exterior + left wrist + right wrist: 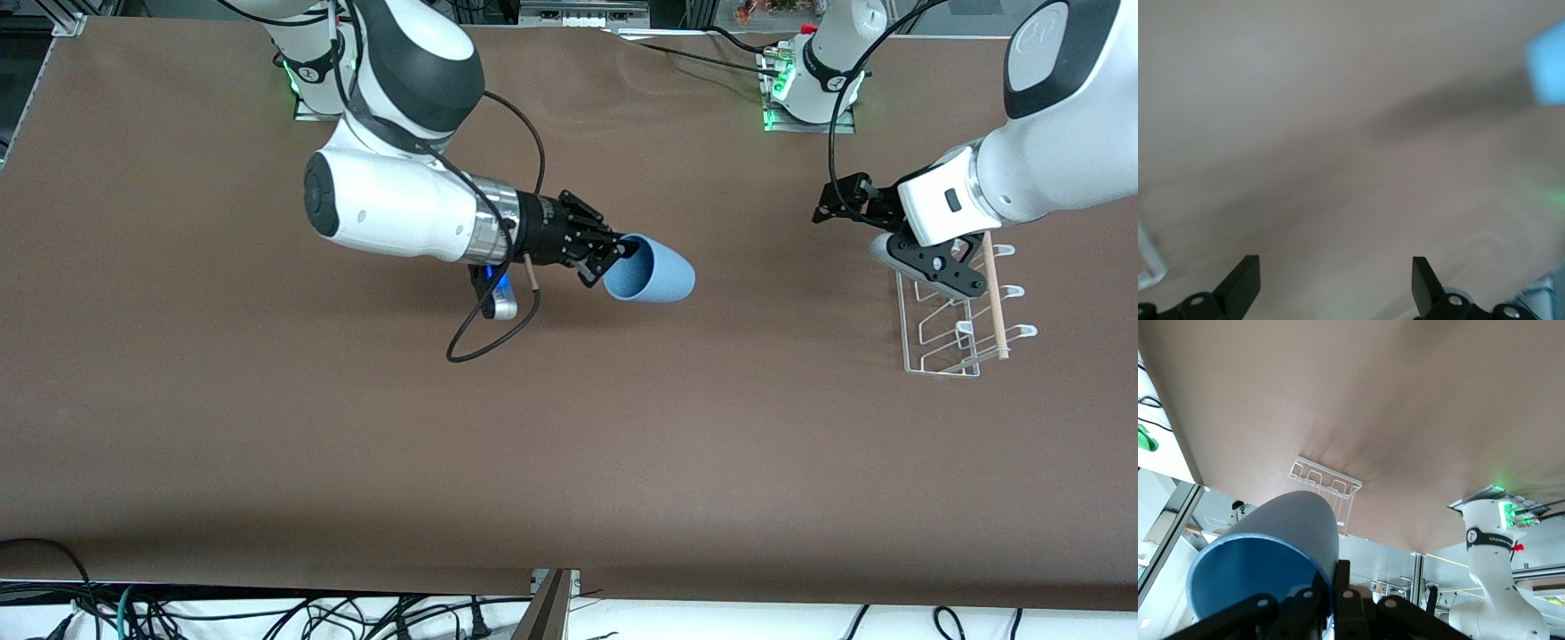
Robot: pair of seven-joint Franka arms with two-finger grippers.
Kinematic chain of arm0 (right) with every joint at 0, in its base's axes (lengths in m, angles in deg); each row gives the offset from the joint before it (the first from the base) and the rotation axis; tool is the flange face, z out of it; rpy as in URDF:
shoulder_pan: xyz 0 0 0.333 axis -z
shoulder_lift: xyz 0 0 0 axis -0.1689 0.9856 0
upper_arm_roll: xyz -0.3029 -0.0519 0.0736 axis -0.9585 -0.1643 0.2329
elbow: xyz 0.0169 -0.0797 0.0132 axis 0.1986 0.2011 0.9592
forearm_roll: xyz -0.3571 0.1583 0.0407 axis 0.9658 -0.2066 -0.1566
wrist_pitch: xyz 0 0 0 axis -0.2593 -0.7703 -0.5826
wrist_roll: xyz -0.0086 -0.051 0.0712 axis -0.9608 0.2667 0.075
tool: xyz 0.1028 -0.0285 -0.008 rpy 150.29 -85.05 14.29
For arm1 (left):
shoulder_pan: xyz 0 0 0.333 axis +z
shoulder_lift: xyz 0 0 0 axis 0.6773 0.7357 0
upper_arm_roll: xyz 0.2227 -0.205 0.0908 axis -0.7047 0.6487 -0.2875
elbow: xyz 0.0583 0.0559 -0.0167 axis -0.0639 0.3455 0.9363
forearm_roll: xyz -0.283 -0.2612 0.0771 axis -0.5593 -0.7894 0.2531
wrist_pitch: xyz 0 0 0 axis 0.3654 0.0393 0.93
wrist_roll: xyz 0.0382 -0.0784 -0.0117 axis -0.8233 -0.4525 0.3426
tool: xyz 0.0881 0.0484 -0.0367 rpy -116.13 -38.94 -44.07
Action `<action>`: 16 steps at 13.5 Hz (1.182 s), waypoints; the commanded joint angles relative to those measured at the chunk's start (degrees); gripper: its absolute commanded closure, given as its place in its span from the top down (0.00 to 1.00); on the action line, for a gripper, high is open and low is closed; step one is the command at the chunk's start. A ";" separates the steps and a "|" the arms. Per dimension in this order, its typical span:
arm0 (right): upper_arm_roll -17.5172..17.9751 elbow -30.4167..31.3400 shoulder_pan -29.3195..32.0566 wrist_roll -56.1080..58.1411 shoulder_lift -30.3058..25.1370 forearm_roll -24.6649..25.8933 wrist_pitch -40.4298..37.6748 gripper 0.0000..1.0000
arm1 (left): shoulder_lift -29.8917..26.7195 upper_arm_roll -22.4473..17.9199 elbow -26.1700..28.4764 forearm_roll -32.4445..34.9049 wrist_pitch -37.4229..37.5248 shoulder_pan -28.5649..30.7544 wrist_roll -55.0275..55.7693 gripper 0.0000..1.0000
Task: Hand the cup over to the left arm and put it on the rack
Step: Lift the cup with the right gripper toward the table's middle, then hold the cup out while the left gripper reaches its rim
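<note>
The robot's left gripper will next grab the light-blue cup around its closed base end (pixel 674 276), to take the cup over and place it on the rack (pixel 956 333).
My right gripper (pixel 613 253) is shut on the rim of the light-blue cup (pixel 658 271), one finger inside and one outside. It holds the cup on its side over the middle of the table, base pointing toward the left arm's end. The right wrist view shows the cup (pixel 1271 547) in the gripper (pixel 1335 587) and the rack (pixel 1325 480) farther off. My left gripper (pixel 831 203) is open and empty, up in the air beside the white wire rack (pixel 956 333) with its wooden dowel (pixel 994 293). The left wrist view shows the open gripper (pixel 1333 277) and the cup (pixel 1546 63) as a blue patch.
The brown table (pixel 569 444) stretches wide toward the front camera. The right arm's black cable (pixel 484 342) loops down over the table under its wrist. The arm bases (pixel 809 84) stand along the table's edge farthest from the front camera.
</note>
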 commanded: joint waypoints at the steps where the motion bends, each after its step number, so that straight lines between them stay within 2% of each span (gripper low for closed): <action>1: 0.91 -2.15 -2.06 -1.86 1.76 -0.92 0.74 0.00 | 1.03 -0.17 -2.22 -7.66 0.40 -0.32 -7.10 1.00; 3: 1.26 -2.16 -3.38 -2.73 1.86 -0.92 0.83 0.00 | 0.94 1.14 -2.22 -11.97 -0.47 -0.85 -11.22 1.00; 9: 1.61 -3.12 -3.82 -3.09 2.21 -0.92 0.74 0.00 | 1.12 4.05 -1.52 -14.10 -6.36 -2.26 -36.08 1.00; 11: 1.61 -3.12 -3.82 -3.09 2.21 -0.92 0.74 0.00 | 1.03 5.28 -1.17 -17.51 -6.37 -2.43 -41.80 1.00; 16: 1.53 -3.12 -3.73 -3.09 2.21 -0.92 0.39 0.00 | 2.60 6.07 1.73 -17.79 -10.75 -2.52 -54.55 1.00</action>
